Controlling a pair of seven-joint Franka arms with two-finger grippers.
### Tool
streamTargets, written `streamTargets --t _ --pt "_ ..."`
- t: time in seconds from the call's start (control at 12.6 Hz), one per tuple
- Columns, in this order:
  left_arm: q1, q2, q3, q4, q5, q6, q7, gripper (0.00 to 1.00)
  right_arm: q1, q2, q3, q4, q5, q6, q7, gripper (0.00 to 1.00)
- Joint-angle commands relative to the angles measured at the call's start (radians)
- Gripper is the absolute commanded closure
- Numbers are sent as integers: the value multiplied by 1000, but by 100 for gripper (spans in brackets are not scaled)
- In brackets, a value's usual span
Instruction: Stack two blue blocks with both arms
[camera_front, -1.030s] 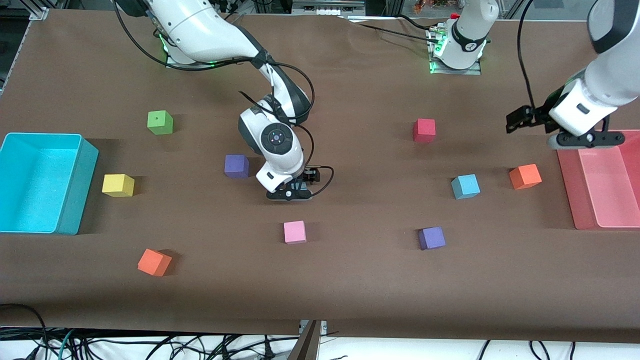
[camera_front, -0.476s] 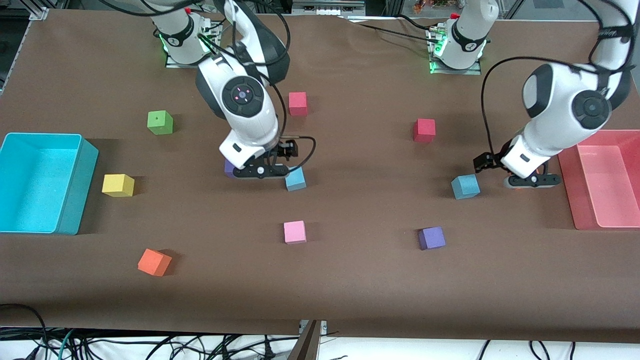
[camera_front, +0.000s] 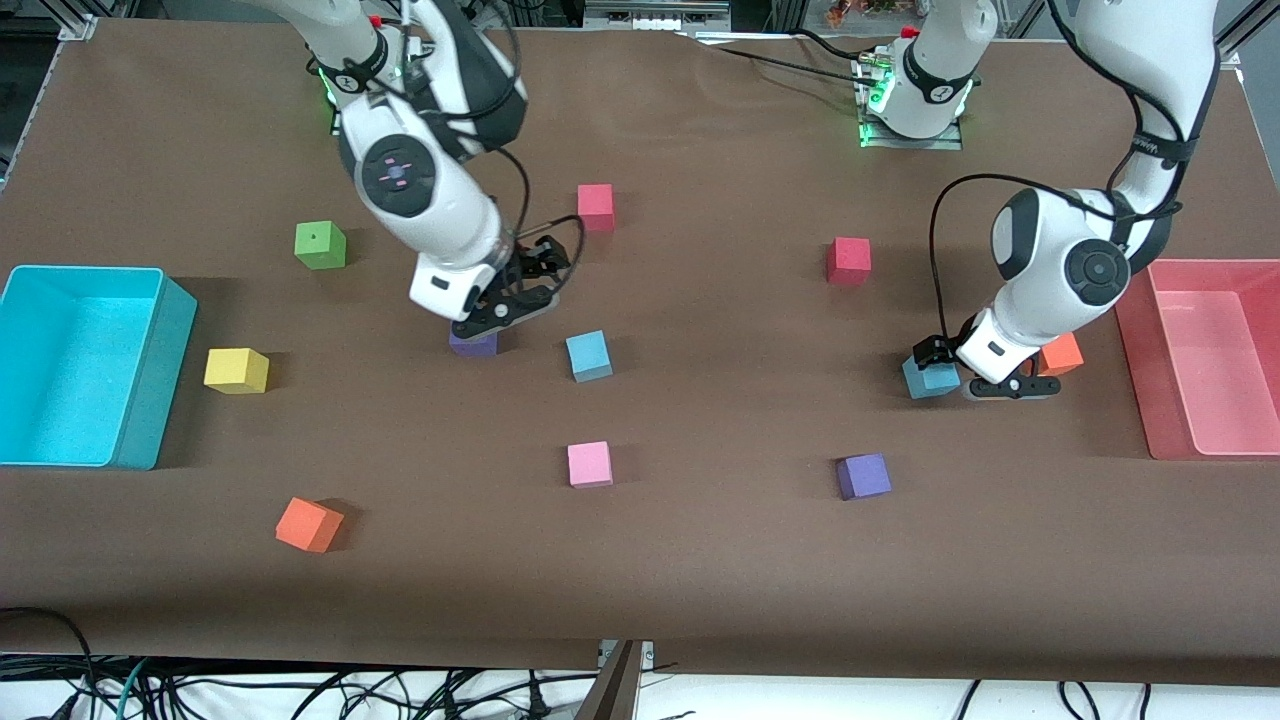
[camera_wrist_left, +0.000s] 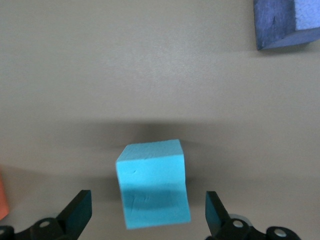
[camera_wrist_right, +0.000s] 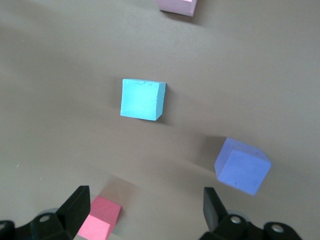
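Note:
Next, my left gripper takes hold of the second blue block by its sides to stack it onto the other blue block (camera_front: 589, 356).
One blue block (camera_front: 589, 355) sits near the middle of the table; it also shows in the right wrist view (camera_wrist_right: 142, 99). My right gripper (camera_front: 497, 312) hangs open and empty above a purple cube (camera_front: 473, 343), apart from that block; its open fingers frame the right wrist view (camera_wrist_right: 145, 215). The second blue block (camera_front: 930, 375) lies toward the left arm's end. My left gripper (camera_front: 1003, 388) is low beside it, open. In the left wrist view the block (camera_wrist_left: 152, 190) lies just ahead of the open gripper (camera_wrist_left: 145, 215), in line with the gap.
An orange cube (camera_front: 1060, 353) sits close by the left gripper, a pink tray (camera_front: 1200, 440) at that end. A turquoise bin (camera_front: 80, 270) stands at the right arm's end. Red (camera_front: 596, 207) (camera_front: 848, 260), green (camera_front: 320, 245), yellow (camera_front: 236, 370), pink (camera_front: 589, 464), purple (camera_front: 863, 476) and orange (camera_front: 309, 524) cubes are scattered.
My right gripper left the middle blue block on the table and rose away toward the bases. My left gripper came down from over the pink tray to beside the second blue block.

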Motion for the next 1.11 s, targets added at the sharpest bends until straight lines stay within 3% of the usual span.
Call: streamTargets --t 0.0,0.08,0.16,0.32,0.4,0.55,0.79,1.03 --pt "-10 46 -2 8 -23 59 -3 0 -39 -46 6 -115 141 106 -225 0" --pt "-10 63 -2 8 -23 74 -3 0 -48 -44 2 -139 187 147 -321 0" --pt "-10 80 -1 6 -23 94 0 13 -61 -38 2 -169 233 200 -434 0" --pt "-10 80 -1 6 -21 94 16 90 -66 -6 2 -222 344 331 -661 0" --pt "-9 71 -1 5 -21 85 17 100 -66 9 2 -233 401 381 -758 0" --pt "-10 -8 -4 15 -21 -20 11 100 -83 40 2 -247 595 404 -993 0" --pt "-42 -101 -76 164 -35 -243 -79 100 -83 86 2 -282 910 436 -1381 0" --pt "-192 -69 -93 359 -35 -389 -280 100 -60 123 3 -315 1071 505 -1627 0"
